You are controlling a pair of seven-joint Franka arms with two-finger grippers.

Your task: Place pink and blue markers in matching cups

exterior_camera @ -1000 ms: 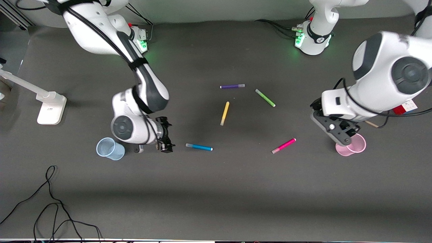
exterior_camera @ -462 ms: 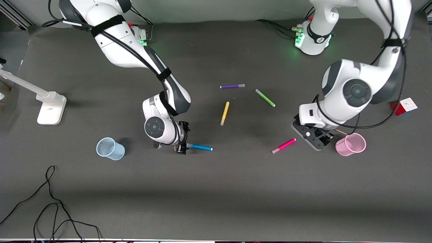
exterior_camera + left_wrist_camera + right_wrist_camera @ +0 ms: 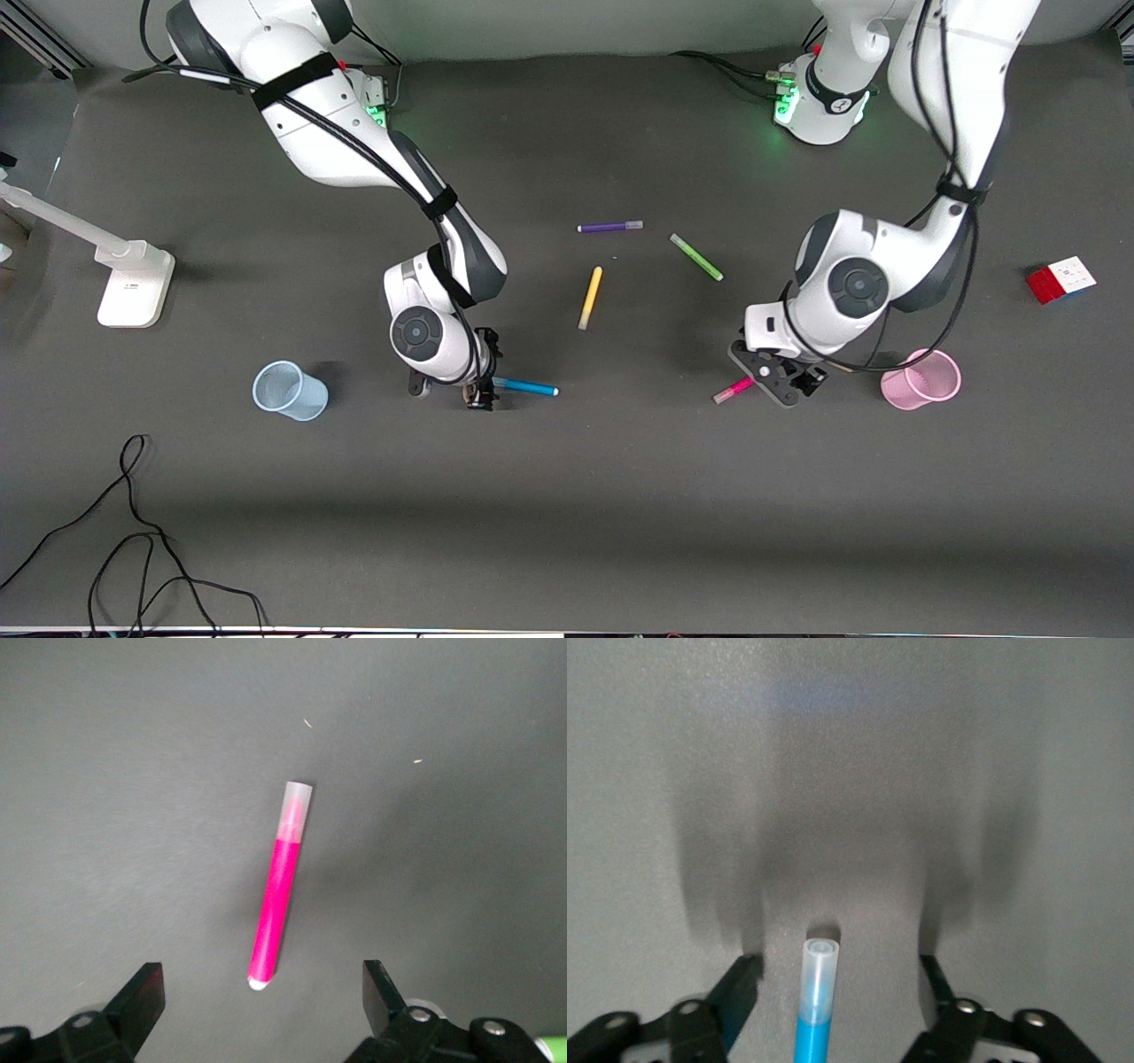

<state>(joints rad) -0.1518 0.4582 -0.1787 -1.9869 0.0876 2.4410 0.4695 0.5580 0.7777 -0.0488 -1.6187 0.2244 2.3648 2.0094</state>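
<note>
The left gripper grabs the pink marker by its white-tipped end [image 3: 265, 958] next, which leaves the pink marker's pale cap [image 3: 294, 811] free to enter the pink cup.
The blue marker [image 3: 524, 386] lies flat on the table. My right gripper [image 3: 481, 390] is low at its pale-capped end, open, with the cap [image 3: 819, 979] between its fingers, untouched. The pink marker [image 3: 733, 390] lies flat, its end nearer the pink cup hidden under my left gripper [image 3: 784, 385]. In the left wrist view the left gripper [image 3: 261, 981] is open, with the pink marker's [image 3: 279, 904] end just between the fingertips. The pale blue cup [image 3: 290, 390] stands toward the right arm's end. The light pink cup [image 3: 921, 379] stands toward the left arm's end.
A purple pen [image 3: 609, 227], a green pen [image 3: 696, 257] and a yellow pen [image 3: 590, 298] lie farther from the front camera mid-table. A colour cube [image 3: 1060, 279] sits at the left arm's end. A white stand [image 3: 133, 282] and black cables [image 3: 133, 532] are at the right arm's end.
My right gripper moved from beside the blue cup to the blue marker's capped end. My left gripper moved from over the pink cup to the pink marker's end.
</note>
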